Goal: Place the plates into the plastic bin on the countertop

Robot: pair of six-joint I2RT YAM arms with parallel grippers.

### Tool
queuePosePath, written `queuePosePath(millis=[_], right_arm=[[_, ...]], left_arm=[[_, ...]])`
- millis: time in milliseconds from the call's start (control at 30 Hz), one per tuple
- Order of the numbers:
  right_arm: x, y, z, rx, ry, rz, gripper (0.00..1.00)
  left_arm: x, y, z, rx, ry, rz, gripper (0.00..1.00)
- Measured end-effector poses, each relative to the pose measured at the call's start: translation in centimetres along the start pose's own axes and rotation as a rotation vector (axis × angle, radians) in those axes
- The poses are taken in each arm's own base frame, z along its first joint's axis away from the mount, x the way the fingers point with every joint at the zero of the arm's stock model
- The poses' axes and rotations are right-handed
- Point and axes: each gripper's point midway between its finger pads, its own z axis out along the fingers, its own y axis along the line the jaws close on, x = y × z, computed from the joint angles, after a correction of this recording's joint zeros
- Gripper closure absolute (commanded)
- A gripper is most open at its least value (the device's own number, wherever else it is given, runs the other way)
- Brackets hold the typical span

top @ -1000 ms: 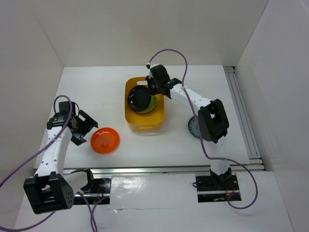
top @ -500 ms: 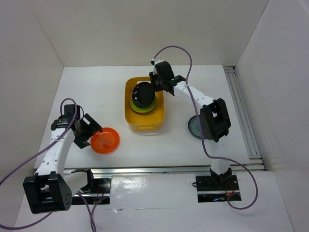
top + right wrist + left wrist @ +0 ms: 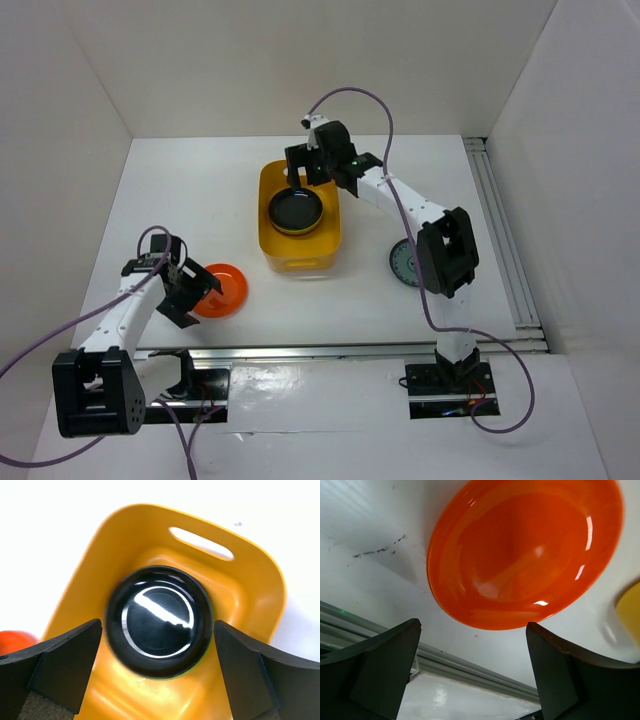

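My left gripper should next grab the orange plate [image 3: 224,290] by its rim away from the bin, so its base can settle inside.
A glossy black plate [image 3: 295,210] [image 3: 159,621] lies flat in the yellow-orange plastic bin [image 3: 300,262] [image 3: 250,595], on top of a lime green plate of which only a thin edge shows. My right gripper [image 3: 310,168] [image 3: 157,627] hangs open above the bin's far end, with the black plate below and apart from its fingers. An orange plate [image 3: 224,290] [image 3: 525,555] sits on the white countertop [image 3: 200,190]. My left gripper [image 3: 188,292] [image 3: 472,627] is open at that plate's near-left rim and holds nothing. A patterned plate [image 3: 403,263] lies right of the bin, partly hidden by the right arm.
Metal rails run along the countertop's right side [image 3: 500,230] and front edge [image 3: 340,350]. White walls enclose the back and both sides. The orange plate lies close to the front rail [image 3: 450,667].
The right gripper opened and let go of the black plate, which went from tilted to flat in the bin. The left gripper moved nearer the front edge, up to the orange plate's rim.
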Motion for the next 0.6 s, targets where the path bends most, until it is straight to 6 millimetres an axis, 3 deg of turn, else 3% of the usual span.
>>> queuePosePath(millis=[233, 333, 500, 600], right_arm=[[-4.8, 3.2, -5.0, -0.091, -0.114, -0.02, 0.0], [-7.1, 3.9, -7.6, -0.114, -0.176, -0.026, 0.0], [-9.0, 4.6, -10.3, -0.135, -0.234, -0.032, 0.0], [-9.1, 4.8, -11.0, -0.144, -0.241, -0.034, 0.0]], left_arm=[[1.3, 0.9, 1.3, -0.024, 0.028, -0.054, 0.02], [1.6, 1.3, 2.0, -0.031, 0.027, -0.074, 0.08], [2.0, 2.2, 3.1, -0.07, 0.031, -0.102, 0.14], [2.0, 2.3, 3.4, -0.088, 0.036, -0.125, 0.24]])
